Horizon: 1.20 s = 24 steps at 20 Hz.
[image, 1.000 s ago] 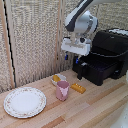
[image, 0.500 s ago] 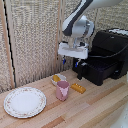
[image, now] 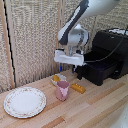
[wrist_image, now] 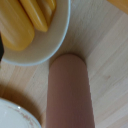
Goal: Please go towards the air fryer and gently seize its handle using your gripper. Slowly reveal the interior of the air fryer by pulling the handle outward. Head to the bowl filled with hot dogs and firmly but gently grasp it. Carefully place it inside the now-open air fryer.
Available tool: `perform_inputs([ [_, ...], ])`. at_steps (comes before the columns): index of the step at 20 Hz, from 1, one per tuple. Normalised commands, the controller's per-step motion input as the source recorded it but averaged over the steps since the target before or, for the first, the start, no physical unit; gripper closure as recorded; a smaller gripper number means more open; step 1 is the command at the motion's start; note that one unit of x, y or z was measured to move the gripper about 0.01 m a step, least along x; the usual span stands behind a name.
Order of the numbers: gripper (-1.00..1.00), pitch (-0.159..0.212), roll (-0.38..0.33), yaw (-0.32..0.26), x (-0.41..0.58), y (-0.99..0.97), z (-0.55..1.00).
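Observation:
I will next grab the small whitish bowl by its rim [wrist_image: 62, 34] with my gripper, to put the hot dogs in the air fryer.
The black air fryer [image: 107, 52] stands at the exterior view's right, its drawer [image: 97, 74] jutting forward. I cannot pick out the handle against the black front. The whitish bowl [image: 58, 78] with yellow-orange hot dogs [image: 56, 78] sits on the wooden table just behind the pink cup [image: 62, 90]. My gripper [image: 68, 69] hangs open just above the bowl, holding nothing. The wrist view looks straight down on the bowl [wrist_image: 52, 37], the hot dogs [wrist_image: 27, 17] and the cup [wrist_image: 70, 95].
A bare yellow-orange stick [image: 77, 88] lies beside the cup, toward the air fryer. A big floral-rimmed plate [image: 25, 101] sits at the exterior view's left; its rim [wrist_image: 12, 112] shows in the wrist view. A woven screen stands behind the table.
My arm has swung from the air fryer's front toward the exterior view's left and come lower, ending above the bowl. Bowl, cup and plate have not moved.

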Motion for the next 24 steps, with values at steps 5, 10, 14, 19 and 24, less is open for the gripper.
perform_inputs([
  [5,-1.00,-0.013,-0.196,0.236,-0.019,0.00,-0.32],
  [10,-1.00,-0.018,-0.197,0.212,-0.009,0.00,-0.29],
  [14,-1.00,-0.051,-0.183,0.190,-0.072,-0.03,-0.32],
  [19,1.00,-0.013,-0.093,0.099,-0.001,-0.04,-0.33],
  [24,1.00,0.002,-0.028,0.030,0.035,0.03,-0.18],
])
